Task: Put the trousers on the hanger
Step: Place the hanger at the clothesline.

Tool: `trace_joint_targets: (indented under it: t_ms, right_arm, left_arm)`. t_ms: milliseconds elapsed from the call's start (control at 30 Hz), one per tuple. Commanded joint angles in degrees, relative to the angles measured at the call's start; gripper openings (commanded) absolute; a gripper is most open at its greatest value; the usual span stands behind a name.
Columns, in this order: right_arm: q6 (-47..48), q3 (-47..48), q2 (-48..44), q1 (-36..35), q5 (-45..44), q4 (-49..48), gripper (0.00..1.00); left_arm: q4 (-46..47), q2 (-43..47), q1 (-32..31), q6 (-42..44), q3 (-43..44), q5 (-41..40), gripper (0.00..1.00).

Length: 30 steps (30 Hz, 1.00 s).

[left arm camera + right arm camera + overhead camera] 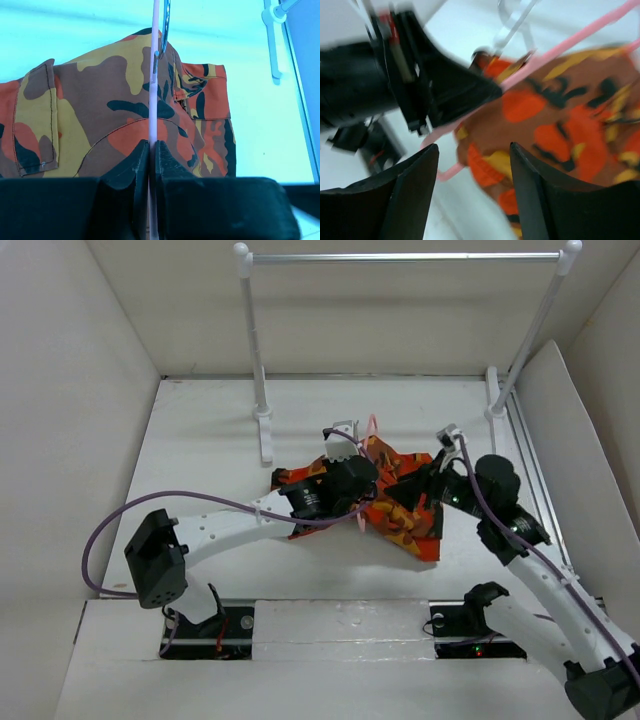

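The pink hanger (371, 430) will be grabbed by my right gripper at its bare end corner (361, 522), beyond the trousers, and the hook will stay free to hang.
The camouflage trousers (400, 515) lie bunched on the white table floor between my two arms; they fill the left wrist view (100, 115) and show in the right wrist view (570, 120). The thin pink hanger (371, 430) stands over the trousers, its bar running up the left wrist view (154, 75) and slanting across the right wrist view (560, 47). My left gripper (151, 150) is shut on the hanger's bar, above the trousers. My right gripper (472, 150) is open and empty, hovering over the trousers' edge, beside the left gripper (455, 90).
A white-posted rail with a silver bar (400, 257) stands at the back, its feet (264, 430) on the floor. White walls enclose the floor (200, 460) on left, right and back. A purple cable (120, 520) loops from the left arm.
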<state>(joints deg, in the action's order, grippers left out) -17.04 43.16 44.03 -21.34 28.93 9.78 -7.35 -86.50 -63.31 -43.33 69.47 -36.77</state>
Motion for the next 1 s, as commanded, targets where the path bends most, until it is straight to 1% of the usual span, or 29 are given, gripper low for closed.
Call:
trace_joint_targets:
  t_ms: [0, 33, 100, 200, 333, 567, 633, 700, 733, 767, 833, 900, 967]
  right_arm:
    - [-7.04, -2.81, 2.55, -6.41, 2.02, -4.86, 0.65]
    - [-7.13, -2.73, 3.25, -7.74, 1.14, -4.95, 0.66]
    - [-7.66, -2.9, 5.88, -10.63, 1.65, -8.36, 0.67]
    - [-9.41, -2.81, 8.79, -13.88, -0.53, -12.15, 0.67]
    - [-11.35, -3.25, 10.64, -15.31, -2.21, -14.52, 0.67]
    - [-16.44, -6.77, 13.45, -16.97, 0.78, -25.75, 0.69]
    - [-16.62, -6.6, 13.36, -17.67, -2.01, -24.21, 0.69]
    - [-16.45, -6.94, 13.54, -18.21, -5.09, -22.71, 0.66]
    - [-16.45, -7.21, 13.54, -18.21, -5.72, -22.7, 0.66]
    - [-16.97, -7.64, 13.45, -18.21, -6.42, -23.31, 0.61]
    - [-17.85, -9.74, 13.01, -18.21, -8.44, -26.29, 0.59]
    - [-18.03, -10.63, 12.75, -18.21, -8.71, -28.23, 0.55]
    - [-17.51, -10.99, 12.84, -18.21, -8.62, -29.99, 0.55]
  left_arm:
    - [5.42, 1.69, -0.32, -0.52, 2.69, -1.72, 0.0]
    - [5.68, 1.68, -0.32, -0.7, 2.69, -0.94, 0.0]
    - [5.69, 1.51, -0.32, -0.7, 3.12, -0.76, 0.0]
    - [6.21, 1.68, -0.32, -1.67, 3.04, -0.41, 0.0]
    - [6.65, 2.12, -0.32, -2.63, 2.51, -0.58, 0.0]
    - [6.39, 2.39, -0.32, -4.48, 1.9, -0.4, 0.0]
    - [6.74, 3.0, -0.32, -5.27, 1.46, 0.03, 0.0]
    - [6.92, 3.44, -0.32, -5.8, 0.84, 0.91, 0.0]
    - [6.92, 3.53, -0.32, -6.06, 0.84, 1.09, 0.0]
    - [6.92, 3.62, -0.32, -6.15, 0.84, 1.26, 0.0]
    - [6.92, 4.05, -0.32, -6.67, 0.67, 1.79, 0.0]
    - [6.92, 4.58, -0.32, -6.94, 0.14, 2.76, 0.0]
    - [6.74, 5.46, -0.32, -7.12, -0.39, 2.85, 0.0]
